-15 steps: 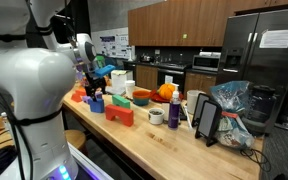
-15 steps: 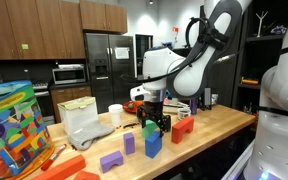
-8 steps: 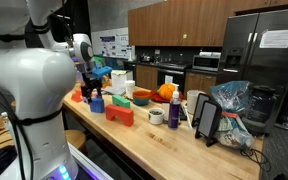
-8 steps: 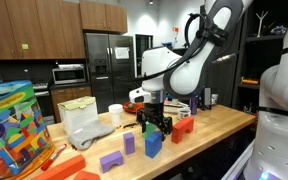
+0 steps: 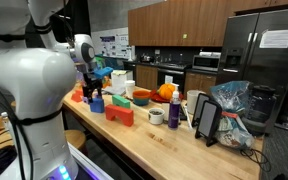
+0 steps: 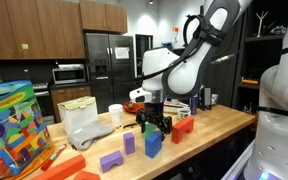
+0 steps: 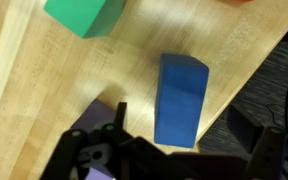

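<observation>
My fingers stop near the blue block's top [image 5: 97, 103] [image 7: 180, 101] in an exterior view, so it is too early to close. My gripper lowers first, then closes.
In the wrist view a blue block [image 7: 181, 98] lies on the wooden table [image 7: 44, 90] close to its edge. My gripper [image 7: 189, 138] hangs open just above it, one dark finger on either side and nothing held. A green block [image 7: 84, 15] sits further off, and a purple block [image 7: 92, 122] shows beside the left finger. In both exterior views the gripper [image 6: 154, 121] [image 5: 91, 88] points down over the blue block [image 6: 153, 143] [image 5: 97, 103].
A red block [image 6: 183, 127] [image 5: 120, 113], purple blocks [image 6: 111, 160], a white box [image 6: 84, 122] and a colourful box [image 6: 14, 120] share the table. A mug [image 5: 156, 116], purple bottle [image 5: 174, 113] and bowl [image 5: 141, 97] stand further along. The table edge [image 7: 249, 70] is close by.
</observation>
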Robot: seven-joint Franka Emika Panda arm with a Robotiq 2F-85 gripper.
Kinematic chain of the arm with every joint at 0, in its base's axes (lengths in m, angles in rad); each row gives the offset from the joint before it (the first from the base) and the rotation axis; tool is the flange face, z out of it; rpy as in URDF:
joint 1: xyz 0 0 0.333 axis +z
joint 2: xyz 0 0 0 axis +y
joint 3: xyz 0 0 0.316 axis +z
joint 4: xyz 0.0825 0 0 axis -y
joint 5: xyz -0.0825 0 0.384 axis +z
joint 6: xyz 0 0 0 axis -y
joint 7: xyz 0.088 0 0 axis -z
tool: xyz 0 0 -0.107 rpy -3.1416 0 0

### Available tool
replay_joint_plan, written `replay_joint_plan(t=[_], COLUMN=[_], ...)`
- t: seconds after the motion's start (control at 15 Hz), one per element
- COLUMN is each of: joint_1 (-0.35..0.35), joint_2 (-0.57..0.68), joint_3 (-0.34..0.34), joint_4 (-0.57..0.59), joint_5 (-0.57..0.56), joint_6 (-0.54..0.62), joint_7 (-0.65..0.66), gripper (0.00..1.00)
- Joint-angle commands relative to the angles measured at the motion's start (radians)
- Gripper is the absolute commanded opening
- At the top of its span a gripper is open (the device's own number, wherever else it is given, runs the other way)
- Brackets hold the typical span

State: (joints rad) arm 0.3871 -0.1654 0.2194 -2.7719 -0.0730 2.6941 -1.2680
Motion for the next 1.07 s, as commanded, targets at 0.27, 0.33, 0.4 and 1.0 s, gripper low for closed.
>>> replay_joint_plan(t=[0.27,0.33,0.4,1.0], joint_1=[0.005,0.003,-0.002,-0.020], joint_2=[0.070,0.075,0.080,0.071], joint_3=[-0.035,-0.033,-0.030,-0.012], joint_4=[0.000,-0.001,0.000,-0.006], joint_5=[0.142,0.161,0.172,0.152], joint_6=[0.104,0.112,0.119,0.129], joint_7=[-0.193,-0.212,-0.224,-0.216], gripper=[1.00,1.00,1.00,0.21])
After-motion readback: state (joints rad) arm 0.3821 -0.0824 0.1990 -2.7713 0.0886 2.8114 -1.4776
